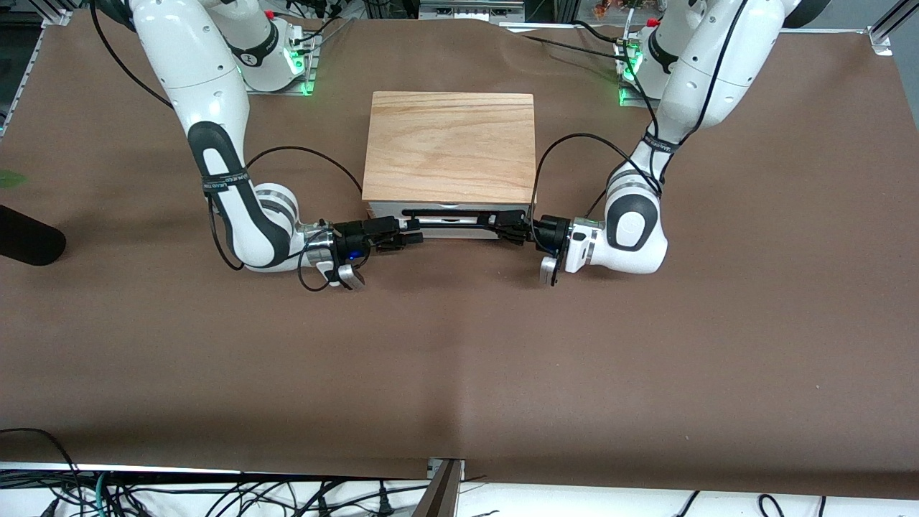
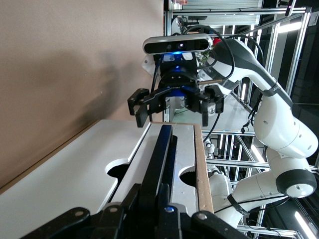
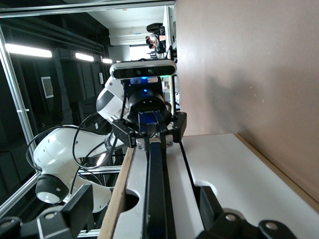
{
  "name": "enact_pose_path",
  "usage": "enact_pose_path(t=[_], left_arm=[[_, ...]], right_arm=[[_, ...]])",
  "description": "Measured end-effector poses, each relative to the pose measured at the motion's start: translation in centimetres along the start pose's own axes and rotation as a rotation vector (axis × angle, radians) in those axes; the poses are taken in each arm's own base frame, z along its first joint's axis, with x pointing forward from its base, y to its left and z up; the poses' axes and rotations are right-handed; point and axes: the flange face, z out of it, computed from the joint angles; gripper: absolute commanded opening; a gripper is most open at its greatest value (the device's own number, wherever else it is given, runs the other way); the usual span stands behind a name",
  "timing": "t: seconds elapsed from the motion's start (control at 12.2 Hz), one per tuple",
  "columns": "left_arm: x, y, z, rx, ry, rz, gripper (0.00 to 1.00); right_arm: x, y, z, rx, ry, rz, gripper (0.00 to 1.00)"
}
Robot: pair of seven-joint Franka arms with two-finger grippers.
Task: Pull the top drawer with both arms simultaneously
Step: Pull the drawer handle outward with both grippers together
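Next, my right gripper grabs the top drawer by its black bar handle (image 1: 459, 214) (image 3: 158, 191), to pull the drawer together with my other arm.
The top drawer (image 1: 384, 210) shows its white front panel under the light-wood cabinet top (image 1: 449, 147); its inside does not show. Its black bar handle (image 1: 459, 214) runs along the front. My left gripper (image 1: 506, 224) is shut on the handle at the left arm's end; in the left wrist view (image 2: 158, 199) both fingers press the bar (image 2: 162, 149). My right gripper (image 1: 411, 237) is at the handle's other end. In the right wrist view it (image 3: 143, 206) stands open, its fingers (image 3: 77, 209) wide on either side of the bar (image 3: 157, 189) without touching it.
A lower white drawer panel (image 2: 65, 169) lies under the top one. The cabinet stands on a brown paper-covered table (image 1: 459, 359). A black object (image 1: 29, 244) lies at the table edge at the right arm's end. Cables hang along the front edge.
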Motion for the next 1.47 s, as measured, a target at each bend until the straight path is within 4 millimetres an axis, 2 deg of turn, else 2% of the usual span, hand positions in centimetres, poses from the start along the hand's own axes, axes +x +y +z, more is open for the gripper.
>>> enact_pose_path(t=[0.16, 0.57, 1.06, 1.14, 1.31, 1.47], left_arm=[[0.0, 0.0, 0.0, 0.000, 0.000, 0.000, 0.00], [0.0, 0.0, 0.0, 0.000, 0.000, 0.000, 0.00], [0.0, 0.0, 0.0, 0.000, 0.000, 0.000, 0.00], [0.0, 0.0, 0.0, -0.001, 0.000, 0.000, 0.00], [0.0, 0.0, 0.0, -0.001, 0.000, 0.001, 0.00], [0.0, 0.0, 0.0, -0.001, 0.000, 0.001, 0.00]], right_arm=[[-0.8, 0.9, 0.0, -0.003, -0.002, 0.015, 0.90], [-1.7, 1.7, -0.2, -0.005, -0.002, 0.023, 0.59], [-1.4, 0.3, -0.1, 0.001, -0.003, -0.006, 0.58], [-1.3, 0.1, -0.1, 0.002, -0.003, -0.009, 0.51], [-1.3, 0.0, -0.1, 0.002, -0.003, -0.011, 0.31], [-1.3, 0.0, -0.1, 0.002, -0.003, -0.018, 0.18]])
